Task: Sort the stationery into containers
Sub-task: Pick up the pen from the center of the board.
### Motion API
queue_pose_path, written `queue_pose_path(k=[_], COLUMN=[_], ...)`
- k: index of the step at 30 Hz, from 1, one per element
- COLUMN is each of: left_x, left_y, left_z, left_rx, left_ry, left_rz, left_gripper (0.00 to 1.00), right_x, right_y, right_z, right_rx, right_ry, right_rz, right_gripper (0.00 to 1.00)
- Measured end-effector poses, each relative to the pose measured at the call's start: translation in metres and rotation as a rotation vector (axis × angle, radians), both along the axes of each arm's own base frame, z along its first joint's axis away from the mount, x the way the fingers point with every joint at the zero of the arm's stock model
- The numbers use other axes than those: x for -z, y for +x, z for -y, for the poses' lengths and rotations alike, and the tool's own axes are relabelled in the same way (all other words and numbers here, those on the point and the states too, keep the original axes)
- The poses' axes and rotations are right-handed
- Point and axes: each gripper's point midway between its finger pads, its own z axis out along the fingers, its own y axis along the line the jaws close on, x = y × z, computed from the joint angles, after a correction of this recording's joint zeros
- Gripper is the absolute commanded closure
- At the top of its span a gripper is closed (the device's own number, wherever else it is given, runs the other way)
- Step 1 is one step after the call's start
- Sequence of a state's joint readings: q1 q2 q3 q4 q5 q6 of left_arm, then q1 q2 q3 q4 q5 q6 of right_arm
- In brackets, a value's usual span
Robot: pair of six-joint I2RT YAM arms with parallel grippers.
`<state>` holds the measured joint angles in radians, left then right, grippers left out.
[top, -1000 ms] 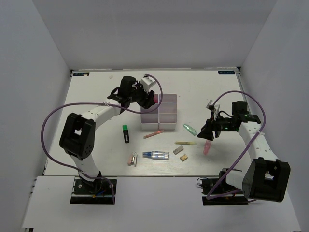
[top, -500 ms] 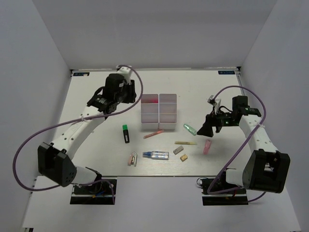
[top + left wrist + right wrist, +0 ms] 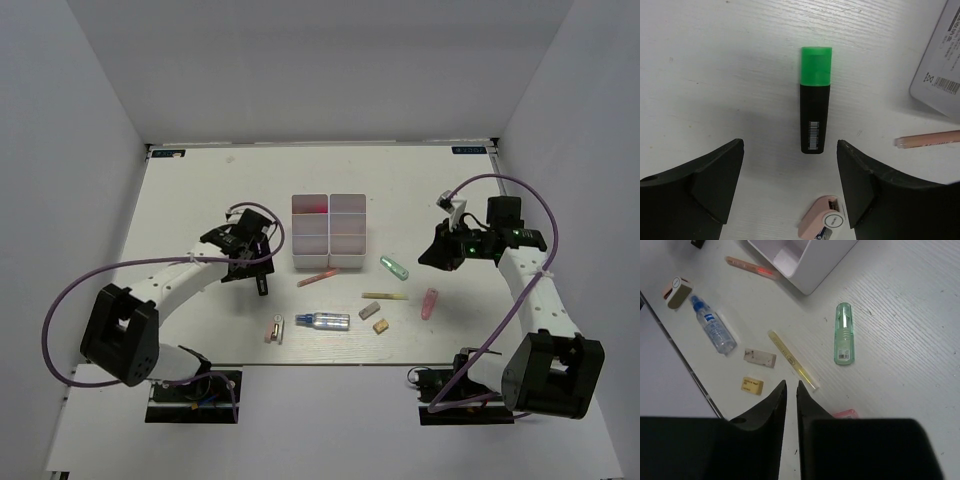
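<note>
My left gripper grabs the green-capped marker by its black body [image 3: 262, 285] [image 3: 814, 116] next, which lets me carry the whole marker over to a container.
Two white containers [image 3: 330, 232] stand side by side mid-table; something red lies in the far left compartment [image 3: 314, 206]. My left gripper [image 3: 250, 258] is open and empty, hovering over the green-capped black marker [image 3: 815, 105], whose near end lies just ahead of the fingertips [image 3: 720, 175]. My right gripper [image 3: 440, 250] is shut and empty [image 3: 791, 383], above the table near the green capsule [image 3: 844, 340], the yellow stick [image 3: 792, 360] and the pink capsule [image 3: 429, 302].
In front of the containers lie a pink stick [image 3: 318, 277], a silver-blue tube [image 3: 325, 321], a small pink stapler [image 3: 273, 329] and two small erasers [image 3: 369, 311] [image 3: 381, 325]. A container corner [image 3: 940, 70] is right of the marker.
My left arm has swung from over the containers, out to the back left, then down over the green-capped marker. My right gripper has drawn back slightly to the right.
</note>
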<state>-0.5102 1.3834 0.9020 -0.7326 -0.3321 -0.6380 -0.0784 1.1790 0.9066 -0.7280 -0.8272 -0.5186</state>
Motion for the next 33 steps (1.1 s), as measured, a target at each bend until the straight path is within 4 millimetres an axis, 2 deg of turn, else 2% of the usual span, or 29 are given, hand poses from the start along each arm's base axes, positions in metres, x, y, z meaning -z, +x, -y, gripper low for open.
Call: queue_pose_path(k=[5,12,21,33], left_x=[0.01,0.029,0.035,0.054], left_y=[0.004,0.018,0.043,0.031], left_z=[0.008,0.01,0.008,0.012], left_rx=[-0.02,-0.089,-0.177,-0.173], left_ry=[0.004,0.014,-0.034,-0.06], left_rz=[-0.001,-0.053,-0.101,-0.231], left_gripper=[0.16,0.22,0.26,0.31], right_x=[0.001,0.001,0.0,-0.002], right_y=[0.0,0.001,0.003,0.004], right_z=[0.0,0.003,0.007,0.011], right_rx=[0.009,0.02,0.027,0.039], right_ry=[0.002,0.002,0.007,0.022], right_rz=[-0.007,-0.007,0.0,0.006], right_gripper=[0.78,0.76,0.76,0.75])
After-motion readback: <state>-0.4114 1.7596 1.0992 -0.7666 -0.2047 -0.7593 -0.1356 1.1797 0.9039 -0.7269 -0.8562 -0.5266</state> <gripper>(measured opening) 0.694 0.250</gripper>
